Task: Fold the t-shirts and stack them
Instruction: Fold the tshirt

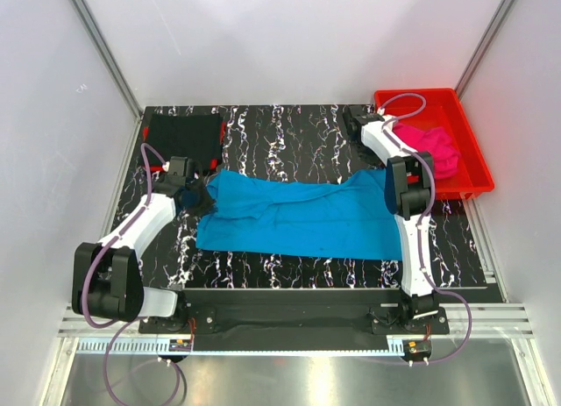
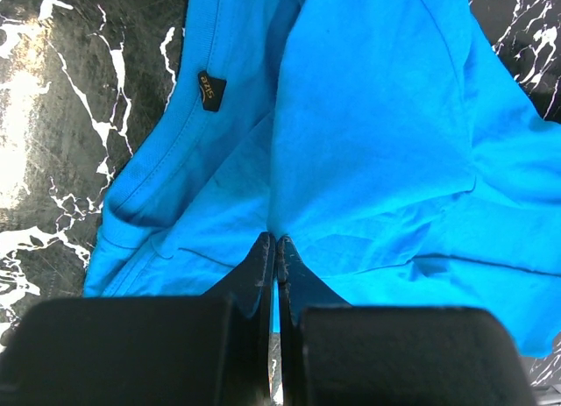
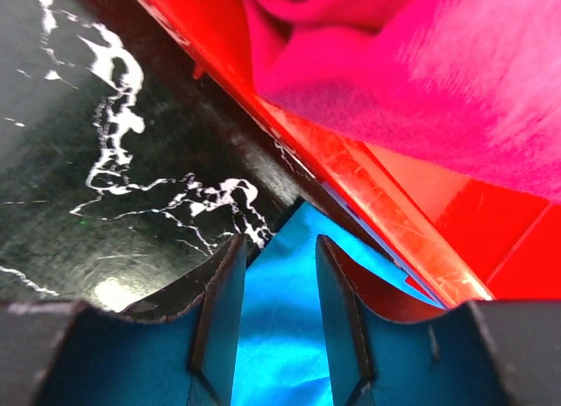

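Note:
The robot's right gripper will next grab the blue t-shirt by its far corner (image 1: 378, 171) beside the bin (image 1: 473, 174), so that both grippers can fold the t-shirt's edge over.
The turquoise-blue t-shirt (image 1: 298, 217) lies spread across the middle of the black marbled table (image 1: 289, 134). My left gripper (image 1: 195, 197) is shut on a pinch of its cloth near the collar and label end (image 2: 276, 239). My right gripper (image 1: 394, 182) is open over the shirt's far right corner (image 3: 276, 239), with blue cloth (image 3: 280, 336) between its fingers, right beside the bin wall. The hot pink t-shirt (image 1: 431, 147) lies crumpled in the red bin (image 1: 473, 174) and also shows in the right wrist view (image 3: 421, 81). The black t-shirt (image 1: 182, 136) lies folded flat at the back left.
The red plastic bin stands at the back right corner, its near wall (image 3: 351, 169) close to my right fingers. White enclosure walls ring the table. Small red pieces (image 1: 151, 166) stick out beside the black shirt.

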Tool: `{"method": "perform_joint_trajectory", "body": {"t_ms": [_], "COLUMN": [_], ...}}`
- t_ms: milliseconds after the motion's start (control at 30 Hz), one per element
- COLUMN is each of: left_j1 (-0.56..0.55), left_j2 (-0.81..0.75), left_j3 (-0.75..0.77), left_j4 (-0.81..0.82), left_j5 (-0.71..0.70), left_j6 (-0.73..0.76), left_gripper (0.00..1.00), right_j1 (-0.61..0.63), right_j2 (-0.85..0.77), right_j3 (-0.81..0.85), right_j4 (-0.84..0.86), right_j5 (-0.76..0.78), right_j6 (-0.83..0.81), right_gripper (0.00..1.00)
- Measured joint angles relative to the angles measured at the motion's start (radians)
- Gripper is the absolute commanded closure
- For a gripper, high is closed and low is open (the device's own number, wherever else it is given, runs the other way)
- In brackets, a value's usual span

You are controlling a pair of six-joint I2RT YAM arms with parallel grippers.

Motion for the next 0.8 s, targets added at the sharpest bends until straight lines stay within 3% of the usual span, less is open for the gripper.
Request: {"method": "perform_joint_trajectory", "body": {"t_ms": [300,667,800], "left_j1": [0.000,0.029,0.029], "left_j2": [0.000,0.104,0.122], "left_j3": [0.000,-0.067,-0.124], "left_j4": [0.002,0.077,0.087], "left_j5": [0.005,-0.005,-0.001], "left_j6": [0.000,-0.018,-0.050], "left_gripper": [1.00,1.00,1.00], "right_j1": [0.000,0.000,0.000], "right_j2": [0.017,0.006,-0.026], "right_j3": [0.001,-0.067,-0.126], "right_j4": [-0.051,-0.007,0.040], "right_j5": [0.022,0.056,0.055], "right_j6": [0.052,0.055,0.040], "right_gripper": [0.56,1.00,1.00]}}
